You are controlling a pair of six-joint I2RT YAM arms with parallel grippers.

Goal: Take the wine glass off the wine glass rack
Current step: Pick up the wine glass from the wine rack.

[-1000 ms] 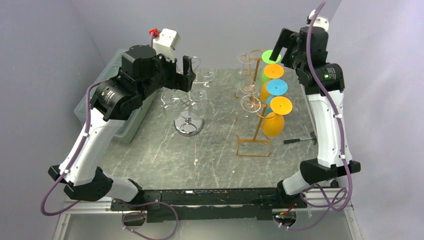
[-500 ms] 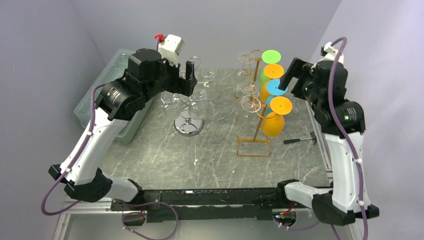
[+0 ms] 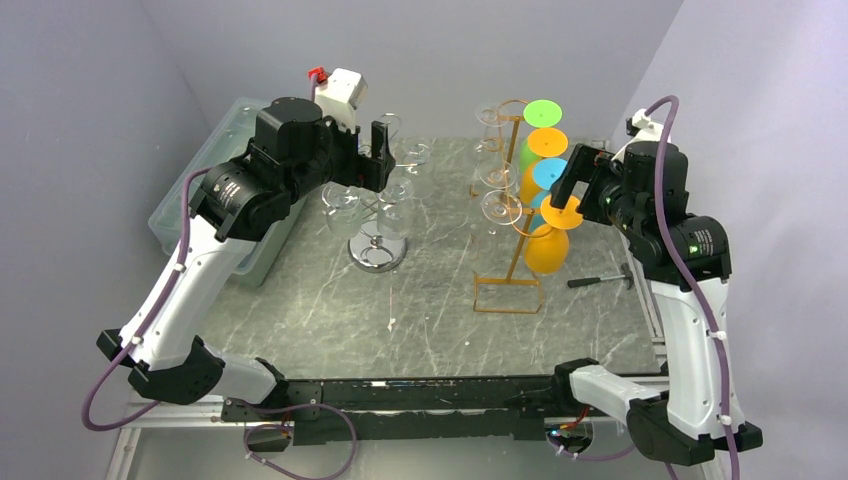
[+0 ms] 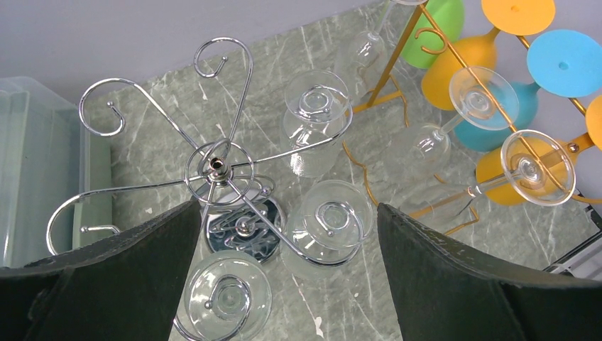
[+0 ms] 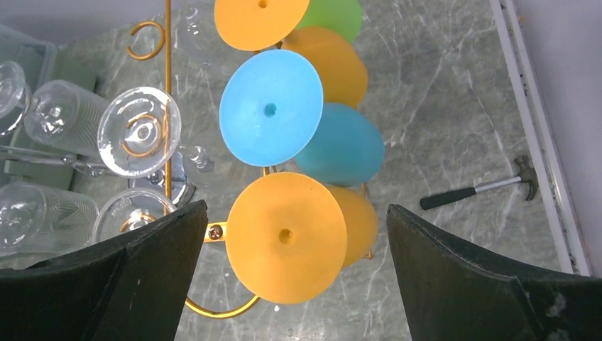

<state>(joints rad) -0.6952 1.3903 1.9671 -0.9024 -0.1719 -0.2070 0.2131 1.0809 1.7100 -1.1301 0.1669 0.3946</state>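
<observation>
My right gripper picks up the front orange glass by its round foot [image 3: 562,212] [image 5: 284,238] next, so the bowl stays free for my left gripper to take.
A gold wire rack [image 3: 512,270] at centre right holds upside-down coloured wine glasses: green [image 3: 542,111], orange, blue [image 3: 553,174] and a front orange one [image 3: 562,211]. Clear glasses [image 3: 500,206] hang on its left side. My right gripper [image 3: 580,188] is open and empty, just above the front orange glass, whose round foot [image 5: 284,238] lies between the jaws in the right wrist view, untouched. My left gripper [image 3: 372,158] is open and empty above a chrome rack [image 3: 378,250] with three clear glasses [image 4: 334,217] hanging from its hooks.
A small hammer [image 3: 600,279] lies on the marble table right of the gold rack. A clear plastic bin [image 3: 185,205] stands at the table's left edge. The chrome rack's curled arms [image 4: 213,165] spread under the left gripper.
My right arm has swung forward and down from the back of the gold rack to over the front orange glass. The left gripper shifted slightly, then held still.
</observation>
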